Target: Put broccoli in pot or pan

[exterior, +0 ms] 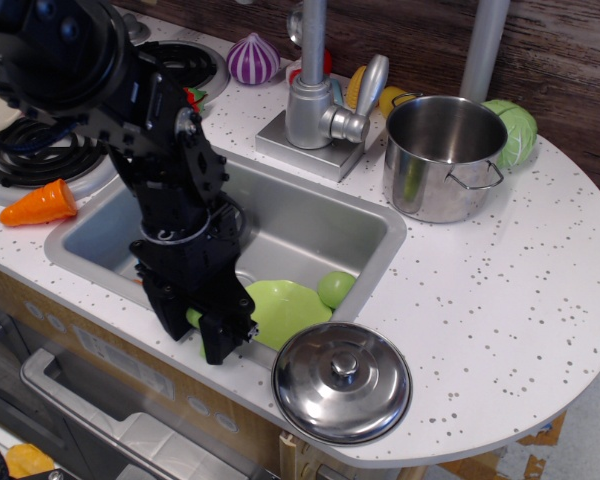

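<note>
My gripper picks up the broccoli by its head (194,317) next, to put it in the pot.
The broccoli (192,319) lies at the front of the sink, and only a small light-green sliver of it shows between the black fingers. My gripper (198,330) is lowered to the counter strip along the sink's front edge. Its jaws stand apart on either side of the broccoli, and I cannot see whether they touch it. The shiny steel pot (432,200) stands upright on the counter at the back right, beyond the sink.
A flat light-green plate (288,306) and a smooth green ball (335,288) lie in the sink (320,225) right of the gripper. A domed steel lid (342,380) sits at the front edge. The faucet (315,100), a carrot (42,205), an onion (253,58) and a cabbage (515,130) ring the sink.
</note>
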Controlling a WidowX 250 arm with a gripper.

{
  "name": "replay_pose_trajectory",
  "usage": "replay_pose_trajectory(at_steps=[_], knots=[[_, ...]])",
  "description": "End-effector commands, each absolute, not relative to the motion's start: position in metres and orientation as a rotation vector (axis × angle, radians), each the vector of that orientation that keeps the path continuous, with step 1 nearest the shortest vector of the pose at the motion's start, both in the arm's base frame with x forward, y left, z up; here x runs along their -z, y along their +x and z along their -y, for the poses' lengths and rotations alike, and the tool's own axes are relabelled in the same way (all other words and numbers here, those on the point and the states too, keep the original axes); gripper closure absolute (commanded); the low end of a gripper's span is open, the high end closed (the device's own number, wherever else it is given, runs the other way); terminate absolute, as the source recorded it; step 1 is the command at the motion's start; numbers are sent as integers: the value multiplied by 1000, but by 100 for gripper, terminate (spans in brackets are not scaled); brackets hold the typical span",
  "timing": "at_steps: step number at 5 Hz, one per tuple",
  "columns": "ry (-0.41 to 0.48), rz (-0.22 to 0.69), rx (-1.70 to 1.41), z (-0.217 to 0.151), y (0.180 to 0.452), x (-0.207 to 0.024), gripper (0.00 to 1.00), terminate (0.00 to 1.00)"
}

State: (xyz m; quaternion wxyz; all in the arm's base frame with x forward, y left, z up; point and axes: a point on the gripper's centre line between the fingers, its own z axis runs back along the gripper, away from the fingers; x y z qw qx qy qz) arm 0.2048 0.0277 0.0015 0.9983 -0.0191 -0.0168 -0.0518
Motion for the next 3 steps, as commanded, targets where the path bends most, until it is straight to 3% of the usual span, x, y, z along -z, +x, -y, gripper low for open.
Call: replay_pose_trajectory(at_steps=[1, 2, 3], knots=[[80, 113, 135, 0, 226, -52, 100, 0], [183, 128, 192, 22, 272, -101, 100, 0], [186, 149, 183, 43, 321, -137, 100, 0]])
